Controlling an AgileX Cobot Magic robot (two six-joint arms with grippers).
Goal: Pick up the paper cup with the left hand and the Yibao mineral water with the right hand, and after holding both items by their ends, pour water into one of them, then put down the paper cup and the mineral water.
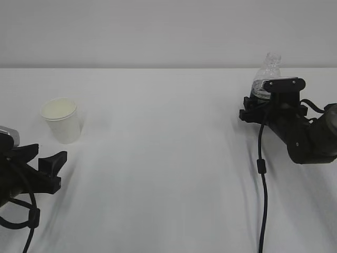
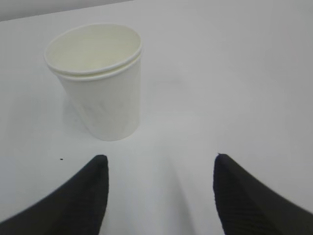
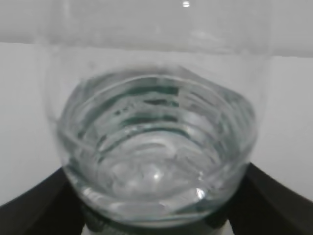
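My right gripper grabs the Yibao mineral water by its lower body (image 1: 258, 96) next and keeps it upright, since its opening (image 1: 273, 56) is bare of a cap.
The white paper cup (image 1: 62, 121) stands upright on the table at the left, and shows up close in the left wrist view (image 2: 98, 83). My left gripper (image 1: 51, 155) (image 2: 159, 166) is open a short way in front of it, with only bare table between its fingers. At the right the Yibao mineral water (image 1: 269, 68) stands upright without a cap. In the right wrist view the bottle (image 3: 156, 147) fills the frame, water and green label showing through. My right gripper (image 1: 271, 100) (image 3: 156, 196) is open round the bottle's lower half, one finger on each side.
The white table (image 1: 168, 158) runs back to a plain white wall. A black cable (image 1: 261, 174) hangs from the right arm down to the front edge. A wide stretch of table separates cup and bottle.
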